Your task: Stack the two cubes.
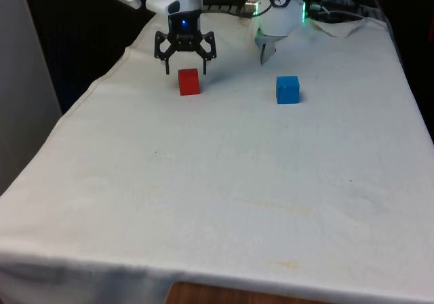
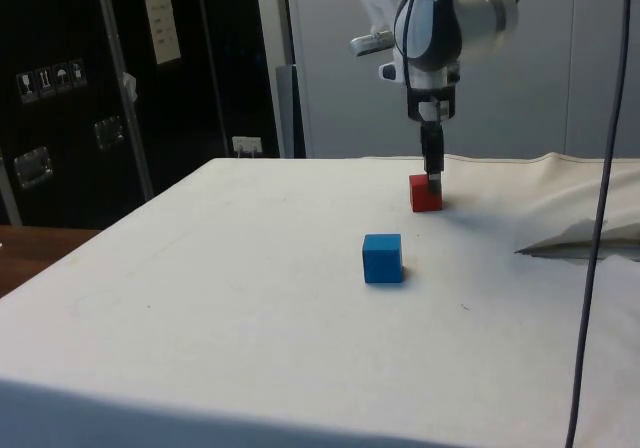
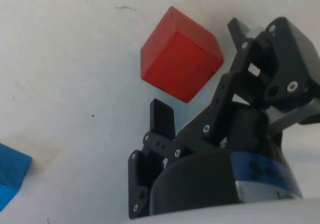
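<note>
I will stack the red cube (image 1: pixel 189 82) on the blue cube (image 1: pixel 287 89), so my gripper will next grab the red cube by two opposite sides.
A red cube (image 1: pixel 189 82) rests on the white cloth at the far side, towards the front view's left. My gripper (image 1: pixel 185 68) hangs open just above and slightly behind it, one finger on either side of the cube's top. In the side view the fingers (image 2: pixel 433 168) come down to the top of the red cube (image 2: pixel 425 195). In the wrist view the red cube (image 3: pixel 180 54) lies partly between the spread fingertips (image 3: pixel 162 115), untouched. A blue cube (image 1: pixel 287 89) sits alone towards the front view's right, apart from the red one, with its corner (image 3: pixel 10 171) showing in the wrist view.
The cloth bunches into folds (image 2: pixel 580 233) near the robot's base, with cables (image 1: pixel 339 9) lying at the far right corner. A dark cable (image 2: pixel 590 268) hangs in front of the side camera. The table's left edge (image 1: pixel 81 100) drops off some way to the left of the red cube.
</note>
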